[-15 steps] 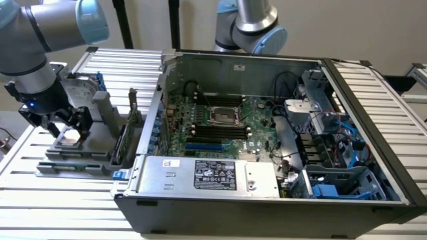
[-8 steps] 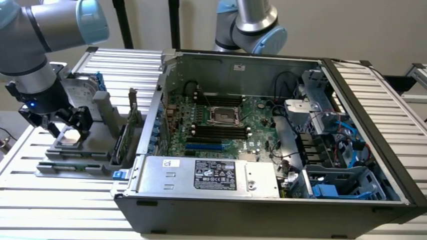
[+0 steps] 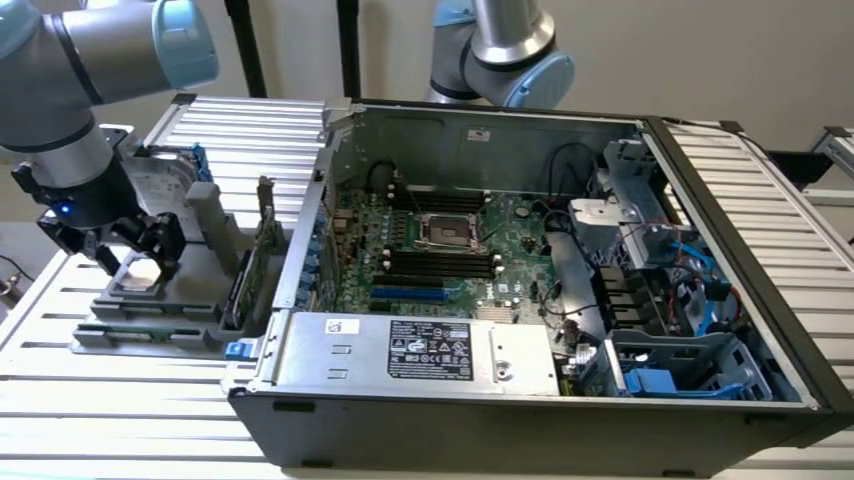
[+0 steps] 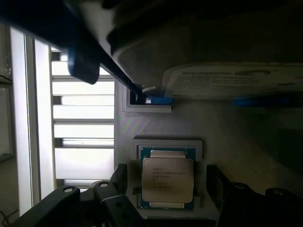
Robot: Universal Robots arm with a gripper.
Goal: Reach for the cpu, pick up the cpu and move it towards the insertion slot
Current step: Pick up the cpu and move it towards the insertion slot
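Observation:
In the wrist view my fingers stand beside both side edges of the CPU (image 4: 167, 178) in the grey holder (image 4: 168, 143), so it is time for my gripper to close on the CPU now.
The cpu (image 4: 167, 178) is a small flat square chip with a silvery-white top, lying in a recess of a grey holder. In the exterior view the cpu (image 3: 139, 270) sits at the exterior view's left. My gripper (image 3: 131, 260) hovers just over it, open, with one dark finger (image 4: 124, 179) on each side of the chip and a gap to its edges. The insertion slot (image 3: 450, 231) is a square socket with a shiny metal frame on the green board inside the open computer case.
The grey holder (image 3: 147, 310) rests on a white slatted table. A silver hard drive (image 3: 171, 185) stands upright behind my gripper. The case wall (image 3: 314, 215) lies between holder and board. A second arm (image 3: 501, 55) stands behind the case. Memory slots (image 3: 430, 268) sit below the socket.

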